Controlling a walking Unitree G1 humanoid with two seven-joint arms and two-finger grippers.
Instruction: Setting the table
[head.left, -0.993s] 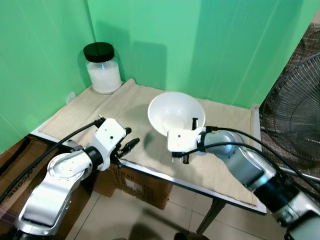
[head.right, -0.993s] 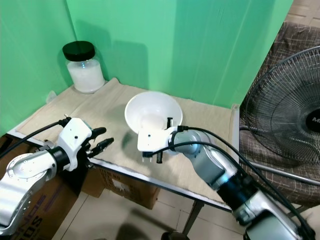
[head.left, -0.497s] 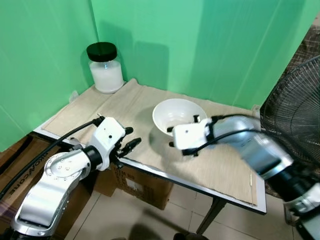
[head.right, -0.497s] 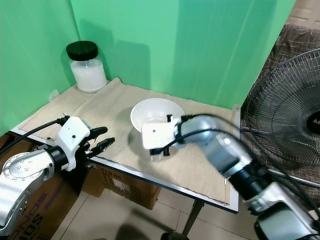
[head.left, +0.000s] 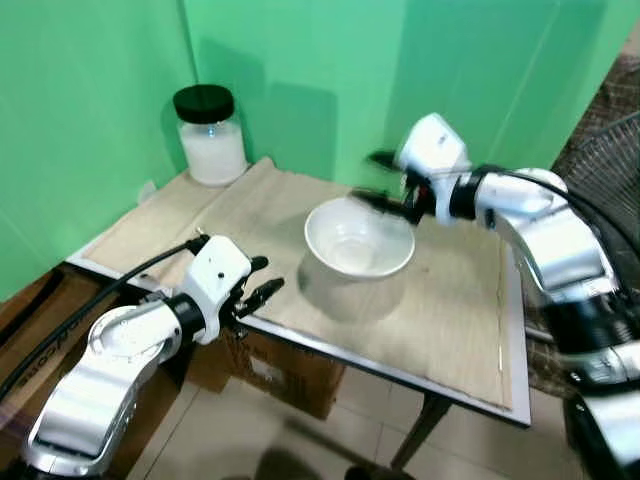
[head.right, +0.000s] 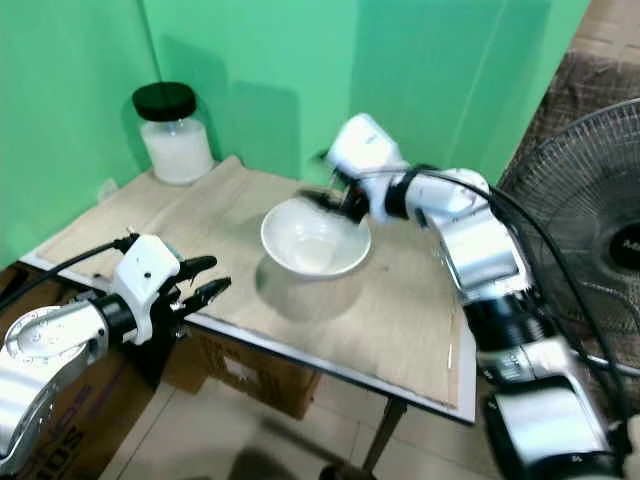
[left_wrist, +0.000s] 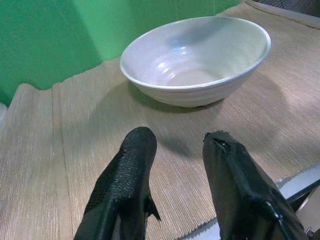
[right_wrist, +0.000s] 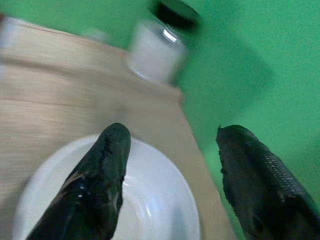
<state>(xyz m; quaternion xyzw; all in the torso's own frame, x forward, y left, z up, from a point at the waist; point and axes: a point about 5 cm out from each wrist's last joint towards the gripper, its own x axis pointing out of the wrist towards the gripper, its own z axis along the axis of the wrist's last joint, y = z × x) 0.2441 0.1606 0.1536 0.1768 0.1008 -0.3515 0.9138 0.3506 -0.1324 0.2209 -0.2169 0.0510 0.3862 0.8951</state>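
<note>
The robot's right gripper needs to pinch the white bowl by its thin rim (right_wrist: 175, 167) next, because the round body of the bowl is wider than the gripper's open fingers.
A white bowl (head.left: 358, 238) stands upright on the beige cloth (head.left: 440, 310) that covers the small table. My right gripper (head.left: 378, 182) hovers open just above the bowl's far rim, blurred, with nothing between its fingers. In the right wrist view the bowl (right_wrist: 145, 200) lies below the spread fingers (right_wrist: 107, 165). My left gripper (head.left: 264, 277) is open at the table's near edge, left of the bowl and apart from it. The left wrist view looks across the cloth at the bowl (left_wrist: 195, 60) beyond the gripper (left_wrist: 180, 141).
A glass jar (head.left: 210, 130) with a black lid and white contents stands at the table's back left corner against the green wall. A standing fan (head.right: 580, 200) is close on the right. A cardboard box (head.left: 280, 375) sits under the table.
The right gripper let go of the bowl, which went from tilted in the air to resting on the cloth. The right arm rose and swung to the bowl's far side. The left arm stayed put.
</note>
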